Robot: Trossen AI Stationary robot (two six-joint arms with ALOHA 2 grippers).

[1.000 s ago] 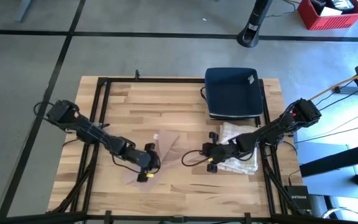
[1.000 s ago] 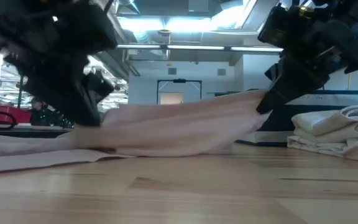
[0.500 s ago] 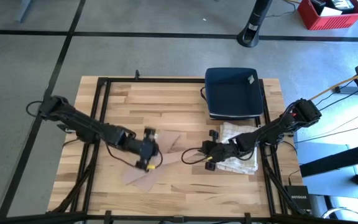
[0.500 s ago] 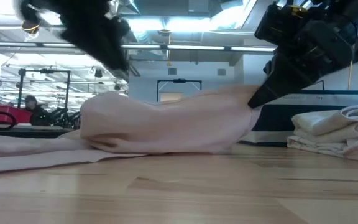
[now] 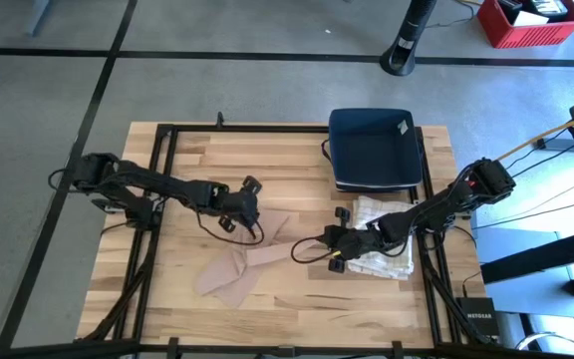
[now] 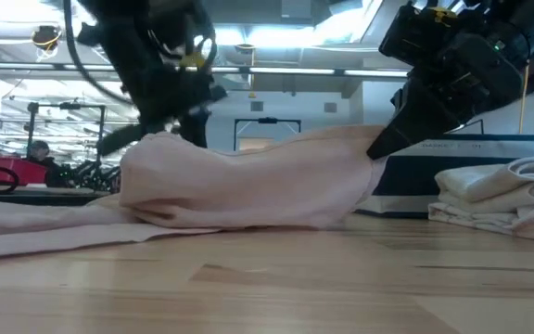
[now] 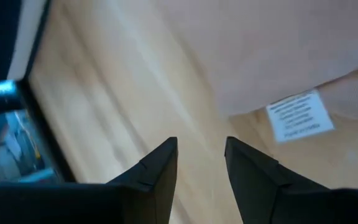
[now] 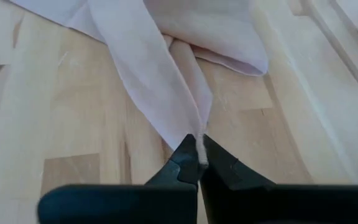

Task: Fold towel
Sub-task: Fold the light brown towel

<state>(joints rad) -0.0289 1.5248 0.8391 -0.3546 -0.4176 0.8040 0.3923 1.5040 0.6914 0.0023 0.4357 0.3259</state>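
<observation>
The crumpled pale pink towel needs to be spread flat for folding, so my left gripper needs to pick it up next by its corner with the white label (image 7: 297,116).
A pale pink towel (image 5: 235,269) lies crumpled on the wooden table, left of centre. In the low view it forms a hump (image 6: 248,186). Its white label (image 7: 297,116) shows in the left wrist view. My left gripper (image 5: 247,204) hovers open above the towel's far edge and touches nothing. Its fingers (image 7: 157,171) stand over bare wood. My right gripper (image 5: 319,249) is shut on the towel's right tip. My right gripper pinches a narrow, gathered tip of the towel (image 8: 199,140) between its two fingers. It comes slanting down from the table's right side. That tip is lifted off the wood (image 6: 364,153). The cloth runs from it in a ridge down to the rest, which lies on the table.
A stack of folded white towels (image 5: 387,244) lies under my right arm. A dark blue tray (image 5: 372,150) stands behind the stack, at the far right. Black frame rails (image 5: 157,179) run around the table. Bare wood lies at the near centre.
My left gripper has let go of the towel's near left part. It has risen, swung toward the table's far edge and rolled. The cloth it left now lies folded over in a hump on the left. My right gripper has kept its hold.
</observation>
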